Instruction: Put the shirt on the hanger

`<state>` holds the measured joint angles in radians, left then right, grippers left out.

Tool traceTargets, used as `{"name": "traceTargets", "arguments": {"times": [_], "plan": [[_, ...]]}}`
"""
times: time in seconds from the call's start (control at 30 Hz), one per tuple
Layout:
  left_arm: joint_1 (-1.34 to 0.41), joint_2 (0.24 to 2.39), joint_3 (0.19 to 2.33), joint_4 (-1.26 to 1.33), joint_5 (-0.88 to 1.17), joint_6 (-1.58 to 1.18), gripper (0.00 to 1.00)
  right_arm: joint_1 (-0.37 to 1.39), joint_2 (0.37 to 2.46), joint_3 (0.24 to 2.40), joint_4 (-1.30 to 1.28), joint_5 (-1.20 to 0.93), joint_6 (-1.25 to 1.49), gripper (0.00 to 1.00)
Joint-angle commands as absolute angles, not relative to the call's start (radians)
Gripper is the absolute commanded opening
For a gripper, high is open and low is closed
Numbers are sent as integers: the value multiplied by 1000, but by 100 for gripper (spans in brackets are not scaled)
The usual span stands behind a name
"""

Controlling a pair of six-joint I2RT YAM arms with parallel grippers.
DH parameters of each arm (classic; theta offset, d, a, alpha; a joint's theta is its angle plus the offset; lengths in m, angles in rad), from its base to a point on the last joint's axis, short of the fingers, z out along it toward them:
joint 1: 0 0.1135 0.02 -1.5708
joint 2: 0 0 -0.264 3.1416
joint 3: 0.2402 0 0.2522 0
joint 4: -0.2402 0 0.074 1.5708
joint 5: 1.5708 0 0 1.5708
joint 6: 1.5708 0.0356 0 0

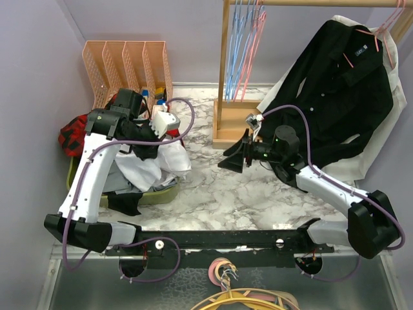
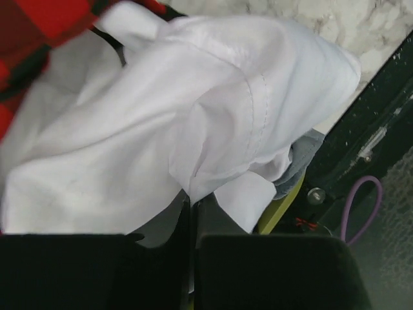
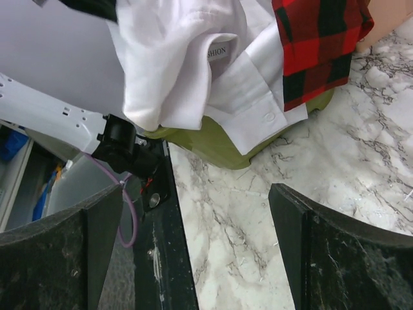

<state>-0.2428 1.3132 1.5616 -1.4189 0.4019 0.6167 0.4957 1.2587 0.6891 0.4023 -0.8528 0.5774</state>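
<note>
My right gripper is to grab the white shirt (image 1: 179, 158) (image 3: 216, 53) next, while my left gripper keeps hold of it, so the shirt will be stretched out between both grippers.
The white shirt (image 1: 164, 163) lies crumpled in an olive-green basket (image 1: 158, 195) at the left. My left gripper (image 1: 147, 150) is down in the pile. In the left wrist view its jaws (image 2: 191, 205) are shut on a fold of the shirt (image 2: 213, 116). My right gripper (image 1: 232, 158) hovers open over the marble at centre. Its fingers (image 3: 342, 252) are wide apart, nothing is between them, and they face the shirt (image 3: 187, 64) and its collar label. A thin pink hanger (image 1: 253, 58) hangs on the wooden rail beside the light-blue ones.
A red-and-black plaid shirt (image 1: 71, 135) drapes over the basket's left side (image 3: 319, 45). A black shirt (image 1: 342, 90) hangs on another pink hanger (image 1: 382, 29) at the right. Light-blue hangers (image 1: 239, 45) hang on the rack, above its wooden base (image 1: 232, 132). An orange file rack (image 1: 126, 64) stands at the back left.
</note>
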Motion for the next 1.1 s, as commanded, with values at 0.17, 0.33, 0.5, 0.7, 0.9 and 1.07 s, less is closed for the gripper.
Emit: {"name": "traceTargets", "arguments": {"times": [0.17,0.33,0.5,0.7,0.9,1.07], "plan": [[-247,1273,2086,-1420,410,677,0,628,1201,718,576,-676,430,94],[-247,1269,2179,-1420,402,668,0,769,1300,840,575,-549,217,98],[-246,1252,2151,-1416,381,673,0,830,1458,952,625,-544,147,100],[-247,1235,2142,-1402,356,678,0,857,1521,988,608,-563,81,100],[-247,1238,2151,-1396,332,676,0,867,1542,963,637,-528,74,100],[-248,1235,2155,-1379,289,675,0,871,1626,980,706,-494,90,96]]}}
